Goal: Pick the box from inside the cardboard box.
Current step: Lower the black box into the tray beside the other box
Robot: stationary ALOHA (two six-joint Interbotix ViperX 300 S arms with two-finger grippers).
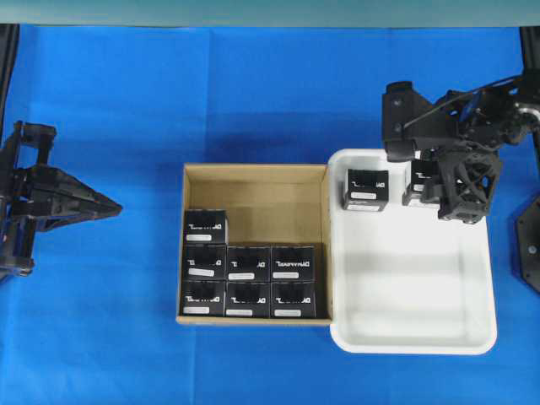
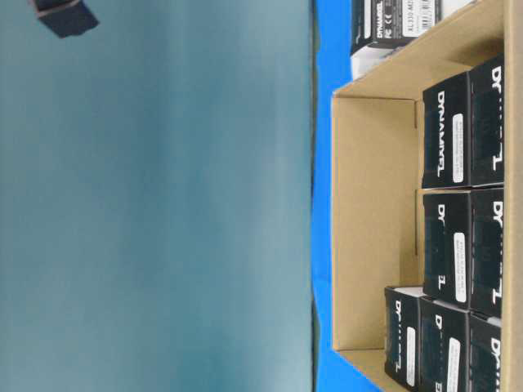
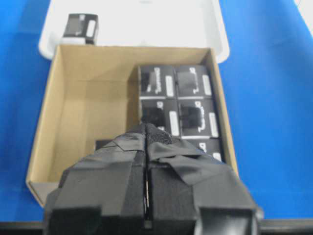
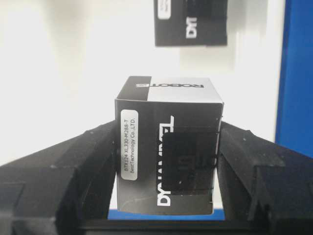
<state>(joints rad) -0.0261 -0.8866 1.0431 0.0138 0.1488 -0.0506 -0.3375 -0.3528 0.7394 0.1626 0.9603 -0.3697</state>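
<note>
The held box looks bigger than the standing box in the right wrist view and is high above the white tray (image 4: 93, 68). It would fall if my right gripper opened now, so I should lower the held box about 8 cm first, then let go.
The brown cardboard box (image 1: 253, 170) lies mid-table with several black boxes (image 1: 248, 263) packed along its near side and left wall. In the table-level view the same boxes (image 2: 462, 139) line the carton (image 2: 372, 204). My right gripper (image 1: 430, 187) hangs over the far right corner of the white tray, shut on one black box (image 4: 166, 156); its fingers (image 4: 88, 161) press both sides. My left gripper (image 1: 114, 207) stays shut and empty over the blue cloth, left of the carton; its wrist view looks over its tips (image 3: 146, 128) into the carton (image 3: 73, 98).
The white tray (image 1: 413, 344) touches the carton's right wall. Another black box (image 1: 366, 189) stands in its far left corner, also seen as a box (image 4: 193, 22) beyond the held one. Blue cloth covers the table.
</note>
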